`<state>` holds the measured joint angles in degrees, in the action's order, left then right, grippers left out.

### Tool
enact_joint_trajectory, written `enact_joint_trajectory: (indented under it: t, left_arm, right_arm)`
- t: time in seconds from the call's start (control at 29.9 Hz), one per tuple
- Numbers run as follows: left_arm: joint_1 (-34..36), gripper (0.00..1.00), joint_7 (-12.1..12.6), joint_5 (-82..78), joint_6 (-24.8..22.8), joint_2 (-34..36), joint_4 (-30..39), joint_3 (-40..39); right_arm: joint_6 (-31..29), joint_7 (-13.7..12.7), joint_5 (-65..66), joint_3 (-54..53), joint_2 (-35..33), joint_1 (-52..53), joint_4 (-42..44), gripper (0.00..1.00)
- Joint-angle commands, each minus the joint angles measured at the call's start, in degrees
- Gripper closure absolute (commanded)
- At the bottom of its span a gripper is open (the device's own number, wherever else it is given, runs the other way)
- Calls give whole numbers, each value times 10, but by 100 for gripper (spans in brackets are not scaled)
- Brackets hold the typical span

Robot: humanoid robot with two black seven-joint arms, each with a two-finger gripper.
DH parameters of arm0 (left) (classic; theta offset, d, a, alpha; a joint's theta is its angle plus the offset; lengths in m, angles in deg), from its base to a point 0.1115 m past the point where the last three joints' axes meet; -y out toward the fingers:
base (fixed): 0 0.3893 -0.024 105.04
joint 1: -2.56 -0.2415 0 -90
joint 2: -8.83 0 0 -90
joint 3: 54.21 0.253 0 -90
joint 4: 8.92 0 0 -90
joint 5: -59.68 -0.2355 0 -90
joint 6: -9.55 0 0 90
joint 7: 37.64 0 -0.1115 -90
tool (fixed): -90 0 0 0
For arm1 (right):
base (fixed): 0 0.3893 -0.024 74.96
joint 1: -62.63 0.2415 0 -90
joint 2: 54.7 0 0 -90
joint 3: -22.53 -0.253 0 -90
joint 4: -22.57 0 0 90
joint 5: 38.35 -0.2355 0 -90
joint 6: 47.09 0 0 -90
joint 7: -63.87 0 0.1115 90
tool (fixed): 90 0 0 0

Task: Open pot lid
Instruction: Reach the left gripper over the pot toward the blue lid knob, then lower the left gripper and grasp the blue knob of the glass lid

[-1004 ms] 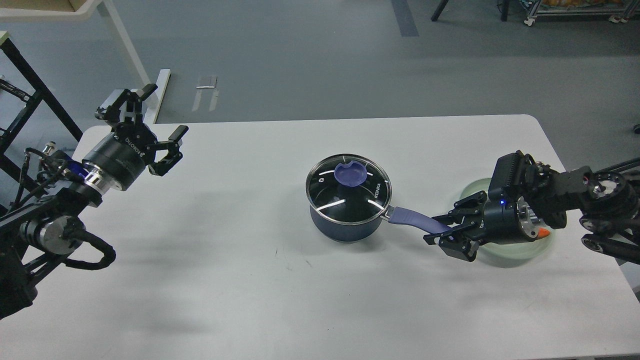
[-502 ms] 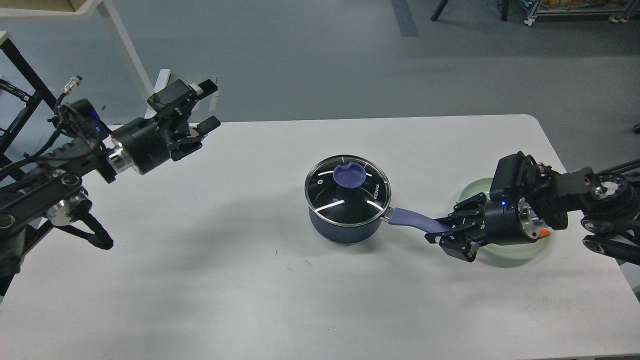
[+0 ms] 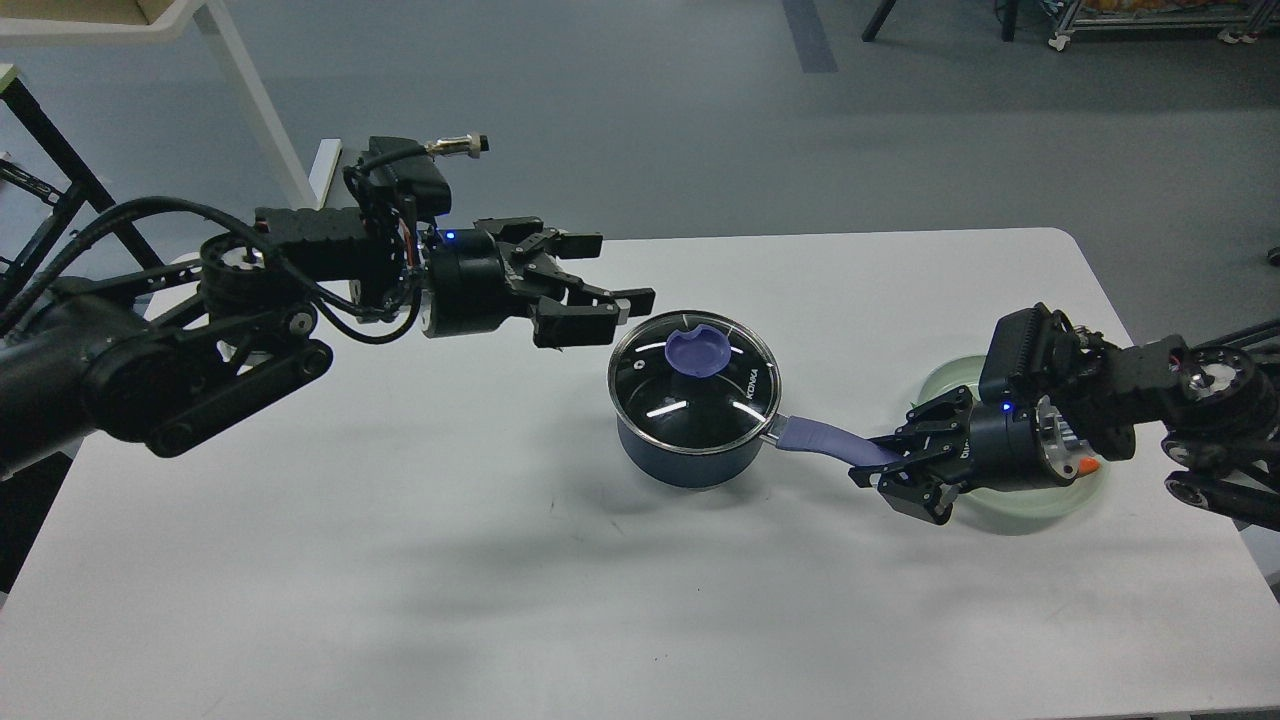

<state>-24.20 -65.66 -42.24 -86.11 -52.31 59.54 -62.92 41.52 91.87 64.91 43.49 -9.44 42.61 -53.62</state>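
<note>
The glass lid spreads wide and flat over the pot (image 3: 690, 455), so the left gripper should next grab the raised purple knob (image 3: 698, 350) to open the lid.
A dark blue pot (image 3: 690, 455) stands mid-table with a glass lid (image 3: 695, 382) on it; the lid has a purple knob (image 3: 698, 350). The pot's purple handle (image 3: 835, 442) points right. My right gripper (image 3: 878, 468) is shut on the end of that handle. My left gripper (image 3: 612, 275) is open and empty, reaching in from the left, just left of and slightly above the lid's rim, not touching it.
A pale green plate (image 3: 1040, 495) lies under my right wrist, with a small orange piece (image 3: 1088, 466) on it. The white table (image 3: 400, 500) ends at a far edge behind the pot. A white table leg (image 3: 255, 95) stands at the far left.
My left arm has swung far to the right, from the table's left corner to just beside the lid. The right gripper, pot and lid have stayed in place.
</note>
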Motion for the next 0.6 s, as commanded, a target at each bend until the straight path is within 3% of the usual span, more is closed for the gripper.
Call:
enact_joint_trajectory:
  t: [0.0,0.3,0.57]
  left_arm:
    - [32,1,0,-26,21,-50,-46,56]
    - [32,1,0,-86,25,-158,-160,61]
    - [25,1,0,-86,25,-185,-179,83]
  right_arm:
    - [0,0,-1,0,0,1,0,77]
    - [0,0,-2,0,-1,2,0,77]
    - [0,0,-2,0,-1,1,0,76]
